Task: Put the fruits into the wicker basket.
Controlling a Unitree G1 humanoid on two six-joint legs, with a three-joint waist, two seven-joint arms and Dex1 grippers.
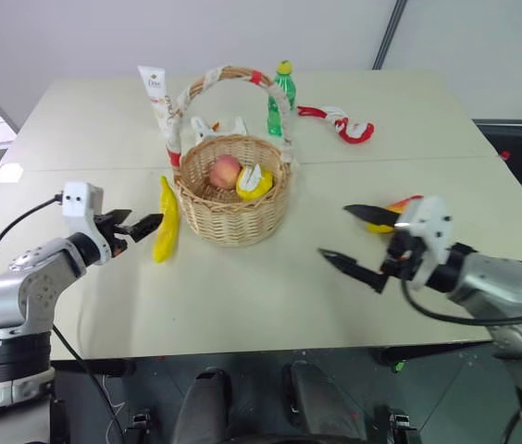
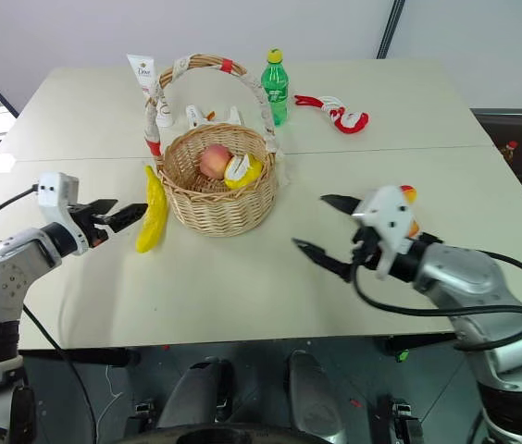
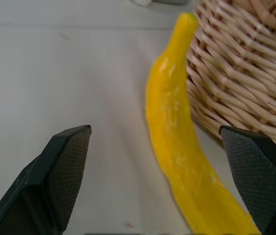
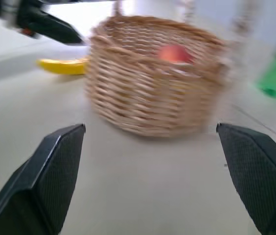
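My left gripper should move about 4 cm across toward the yellow banana (image 1: 165, 222) (image 3: 174, 142) and come down about 2 cm before it closes on the banana, as its fingers hang above it, with table showing beside it.
The wicker basket (image 1: 233, 220) stands mid-table with a pink-red peach (image 1: 226, 170) and a small yellow fruit (image 1: 255, 183) inside. A long yellow banana (image 1: 165, 222) lies on the table against the basket's left side. My left gripper (image 1: 141, 222) is open just left of the banana; in the left wrist view the banana (image 3: 174, 142) lies between the open fingers, untouched. My right gripper (image 1: 334, 231) hangs open and empty right of the basket, pointing toward it. A red-yellow mango (image 1: 403, 203) lies behind the right hand, mostly hidden.
A green bottle (image 1: 281, 98) stands behind the basket, a white tube (image 1: 155, 91) at the back left, and a red-white curved object (image 1: 341, 122) at the back right. The table's front edge runs just below both arms.
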